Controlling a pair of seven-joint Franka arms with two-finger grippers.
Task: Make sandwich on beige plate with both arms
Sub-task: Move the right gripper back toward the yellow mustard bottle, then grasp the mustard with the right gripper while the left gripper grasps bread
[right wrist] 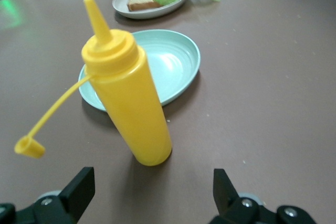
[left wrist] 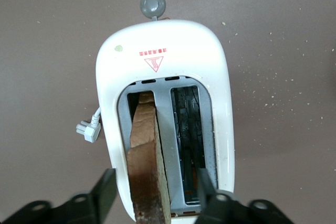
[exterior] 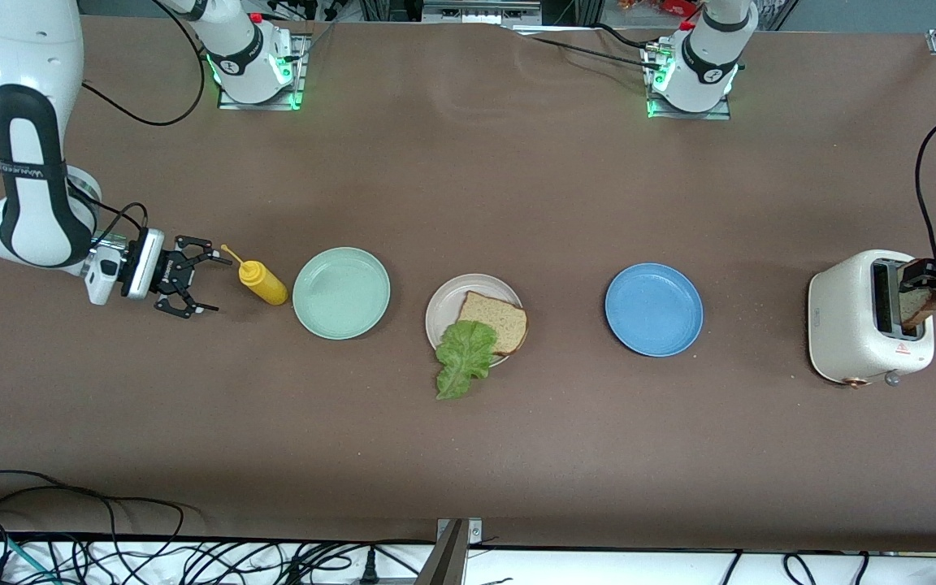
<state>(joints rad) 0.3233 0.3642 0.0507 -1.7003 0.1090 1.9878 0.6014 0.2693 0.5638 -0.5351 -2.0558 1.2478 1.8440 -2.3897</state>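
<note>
The yellow squeeze bottle's nozzle (right wrist: 97,20) has to stay free to dress the sandwich. My right gripper should grab the bottle by its body (right wrist: 132,114) next.
The beige plate (exterior: 442,302) sits mid-table and carries one brown bread slice (exterior: 497,320). A green lettuce leaf (exterior: 463,354) overlaps that slice and hangs over the plate's rim toward the front camera. A second bread slice (left wrist: 147,166) stands upright in one slot of the white toaster (exterior: 850,325) at the left arm's end. My left gripper (left wrist: 155,190) straddles this slice, with a gap between each finger and the bread. My right gripper (exterior: 212,281) is low at the right arm's end, open and empty, facing a yellow squeeze bottle (right wrist: 128,103).
A mint-green plate (exterior: 341,292) lies between the yellow bottle (exterior: 263,283) and the beige plate. A blue plate (exterior: 653,309) lies between the beige plate and the toaster. The toaster's other slot is empty. Its cord's plug lies loose on the table.
</note>
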